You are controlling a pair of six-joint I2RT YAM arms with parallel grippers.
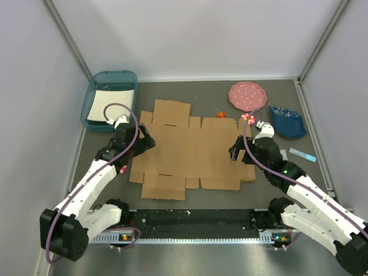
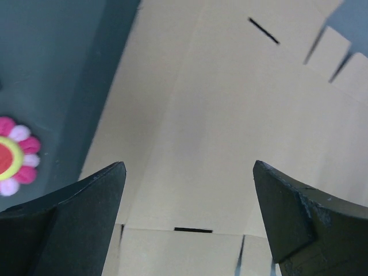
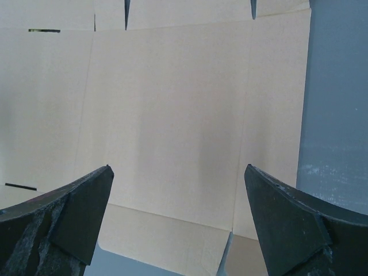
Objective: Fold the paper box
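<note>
My left gripper grips the flat paper box by its outer side edge next, to lift and turn it while the flaps stay free.
The paper box (image 1: 190,152) lies flat and unfolded in the middle of the dark table, a brown die-cut cardboard sheet with flaps and slots. My left gripper (image 1: 147,141) hovers over its left edge, jaws wide apart. In the left wrist view the paper box (image 2: 230,115) fills the space beyond the open left gripper (image 2: 188,165), nothing between the fingers. My right gripper (image 1: 234,152) hangs over the sheet's right edge. The right wrist view shows the open right gripper (image 3: 178,168) above a side panel of the paper box (image 3: 172,103).
A teal tray (image 1: 95,95) holding white paper stands at the back left. A pink dotted plate (image 1: 247,95), a blue dish (image 1: 287,122), a small flower toy (image 1: 248,118), an orange bit (image 1: 221,114) and a light blue strip (image 1: 302,154) lie at the right. Grey walls enclose the table.
</note>
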